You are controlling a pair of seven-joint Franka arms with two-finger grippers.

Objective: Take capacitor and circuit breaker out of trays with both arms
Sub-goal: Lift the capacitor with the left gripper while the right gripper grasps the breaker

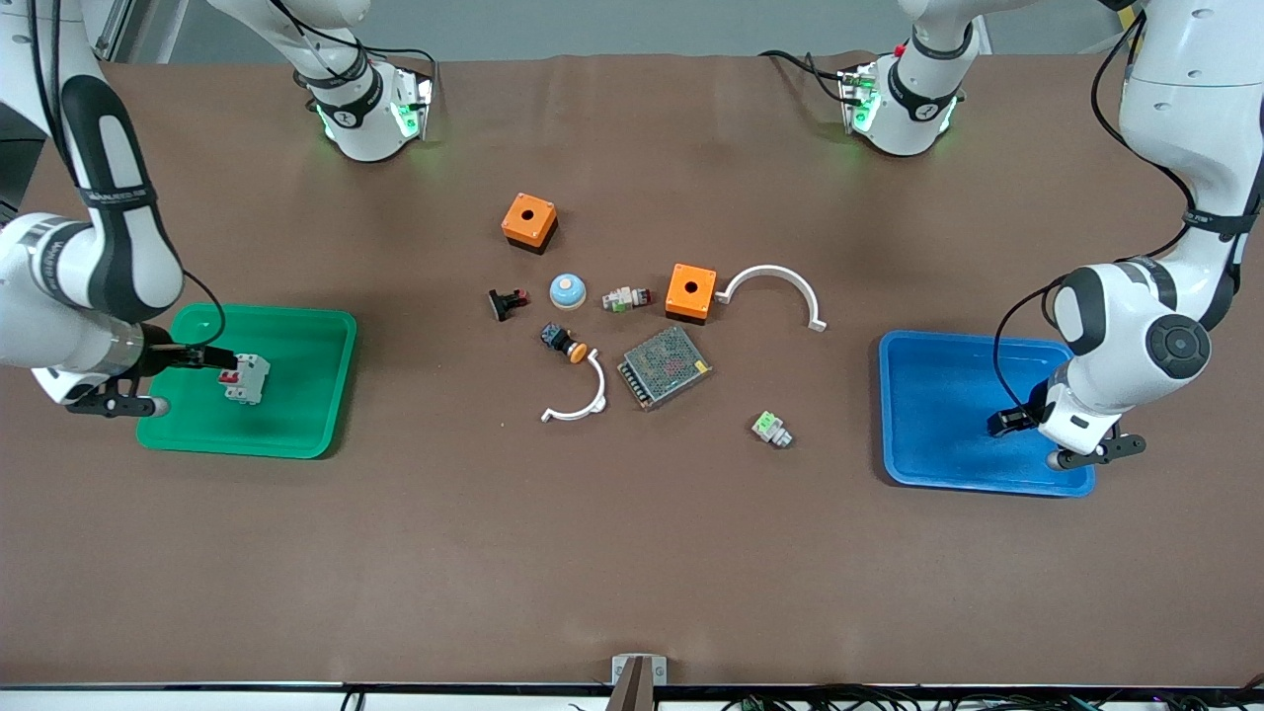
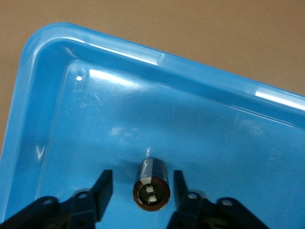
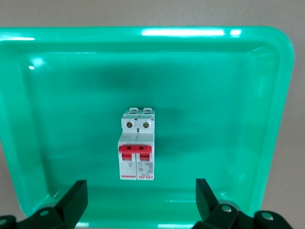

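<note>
The circuit breaker should come out of the green tray next, so my right gripper should grab it by its end with the printed label [image 3: 137,170].
The capacitor [image 2: 152,188], a dark stubby cylinder, lies in the blue tray [image 2: 95,52] between the fingers of my left gripper [image 2: 143,180]. The fingers stand apart with a gap on each side. In the front view the left gripper [image 1: 1007,423] is low over the blue tray [image 1: 938,395] and hides the capacitor. The breaker [image 3: 137,149], white with red levers, lies in the green tray [image 3: 143,33]. My right gripper [image 3: 138,200] is open wide just short of it. In the front view the right gripper [image 1: 212,357] is over the green tray [image 1: 296,395] beside the breaker [image 1: 247,378].
Mid-table lie two orange boxes [image 1: 528,220] [image 1: 690,290], a metal mesh-covered box [image 1: 665,366], two white arcs [image 1: 775,286] [image 1: 578,400], a blue dome button [image 1: 568,289], a black-and-red switch part [image 1: 508,302], an orange-capped push button [image 1: 564,343] and two white-and-green parts [image 1: 627,297] [image 1: 771,429].
</note>
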